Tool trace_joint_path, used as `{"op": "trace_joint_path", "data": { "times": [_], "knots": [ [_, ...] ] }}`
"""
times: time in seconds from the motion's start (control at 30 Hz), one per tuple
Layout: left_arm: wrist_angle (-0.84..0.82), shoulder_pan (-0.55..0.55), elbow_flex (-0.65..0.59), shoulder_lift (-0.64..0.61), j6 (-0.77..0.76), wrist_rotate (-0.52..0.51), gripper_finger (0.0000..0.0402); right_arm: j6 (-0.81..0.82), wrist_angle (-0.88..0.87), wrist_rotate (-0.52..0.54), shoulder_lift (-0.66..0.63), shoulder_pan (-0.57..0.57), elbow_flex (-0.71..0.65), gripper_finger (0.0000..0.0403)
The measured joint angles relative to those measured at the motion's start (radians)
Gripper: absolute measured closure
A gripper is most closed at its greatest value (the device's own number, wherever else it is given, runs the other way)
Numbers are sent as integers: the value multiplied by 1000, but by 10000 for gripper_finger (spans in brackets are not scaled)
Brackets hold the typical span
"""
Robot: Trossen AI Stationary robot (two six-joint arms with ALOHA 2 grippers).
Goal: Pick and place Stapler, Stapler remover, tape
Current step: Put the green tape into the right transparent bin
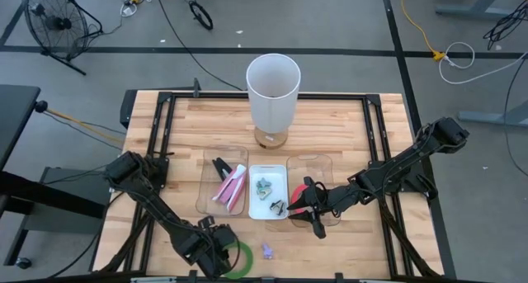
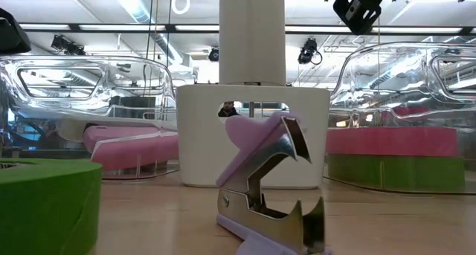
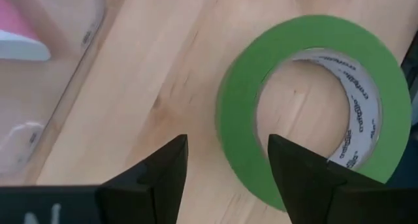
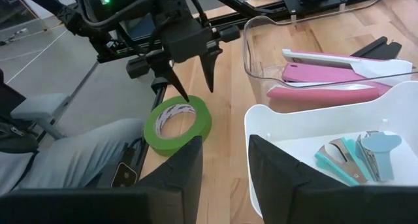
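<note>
The left gripper grabs the green tape's side (image 1: 247, 258) next, to put the green tape in the clear tray with the red tape.
A green tape ring (image 3: 313, 113) lies flat on the wooden table near its near edge (image 1: 241, 258). My left gripper (image 3: 227, 140) hovers over the ring's rim, open; the right wrist view shows its fingers (image 4: 191, 77) standing clear above the ring (image 4: 177, 123). A purple staple remover (image 2: 268, 188) sits on the table beside the ring (image 1: 267, 251). My right gripper (image 4: 225, 142) is open and empty, above the right clear tray (image 1: 318, 163), which holds red tape (image 2: 390, 140) stacked on green tape (image 2: 394, 173). Pink staplers (image 1: 231, 186) lie in the left clear tray.
A white tray (image 1: 268, 207) between the two clear trays holds teal staple removers (image 4: 359, 152). A tall white cylinder (image 1: 272, 89) stands toward the far edge. A black frame (image 1: 165, 110) runs around the tabletop. Bare wood lies along the near edge.
</note>
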Motion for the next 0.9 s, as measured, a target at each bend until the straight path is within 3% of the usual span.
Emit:
{"op": "trace_joint_path", "data": {
  "times": [0.67, 0.77, 0.9],
  "knots": [
    [57, 30, 2, 102, 15, 40, 190, 0, -1, 0, 0, 0, 0, 280],
    [57, 36, 2, 101, 18, 71, 216, 0, -5, 0, 0, 0, 0, 280],
    [57, 35, 0, 97, 32, 73, 294, 0, -9, 0, 0, 0, 0, 280]
  ]
}}
